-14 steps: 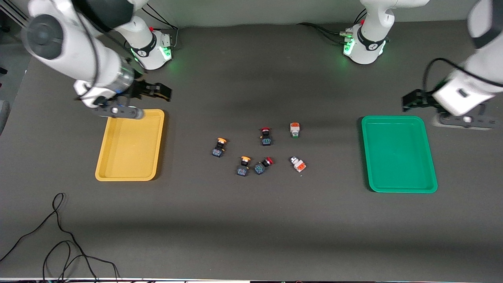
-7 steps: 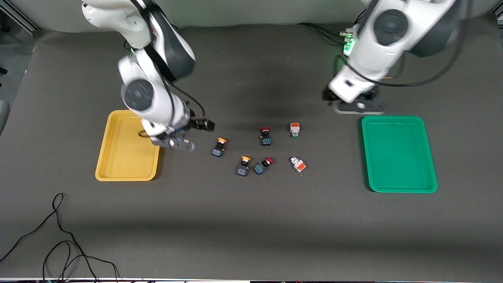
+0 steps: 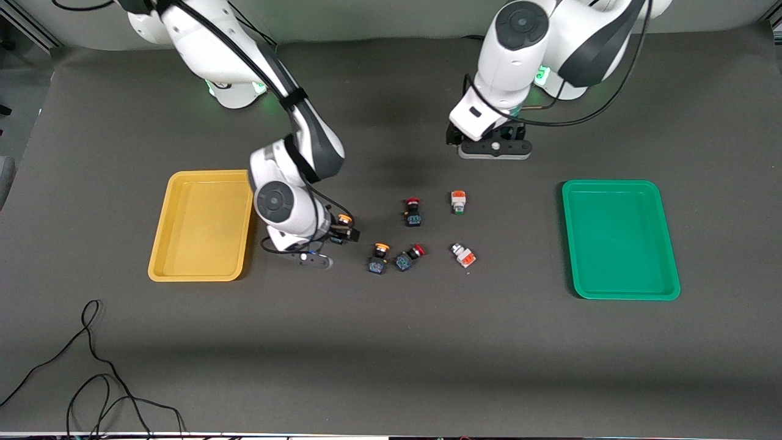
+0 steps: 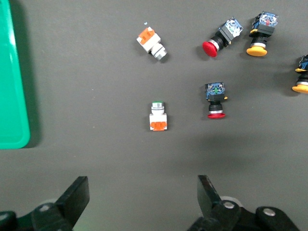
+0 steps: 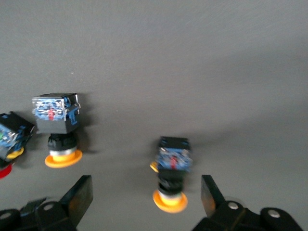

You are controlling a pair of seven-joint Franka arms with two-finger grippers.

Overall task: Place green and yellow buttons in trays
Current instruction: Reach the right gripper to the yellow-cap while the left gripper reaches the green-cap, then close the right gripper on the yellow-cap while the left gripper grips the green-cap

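Note:
I will next grab the yellow-capped button with my right gripper by its black body below the blue block, to place it in the yellow tray [image 3: 195,232].
Two yellow-capped buttons lie mid-table: one [image 3: 344,219] [image 5: 172,168] sits between the spread fingers of my right gripper [image 3: 345,233] [image 5: 147,192], which is open and not touching it. The other yellow button [image 3: 380,255] [image 5: 57,130] lies nearer the camera. Two white buttons with orange blocks [image 3: 458,201] [image 3: 463,255] lie toward the left arm's end; both show in the left wrist view [image 4: 157,115] [image 4: 151,42]. My left gripper [image 3: 486,139] [image 4: 142,192] is open and empty above bare table beside the first white button. The yellow tray [image 3: 195,232] and the green tray [image 3: 620,238] [image 4: 12,86] hold nothing.
Two red-capped black-blue switches [image 3: 413,212] [image 3: 408,256] lie among the buttons, one right beside the second yellow button. A loose black cable [image 3: 91,366] lies on the table near the camera at the right arm's end.
Both arms swung in from the trays toward the middle. The right gripper came down around a yellow button. The left gripper moved over the table beside a white button.

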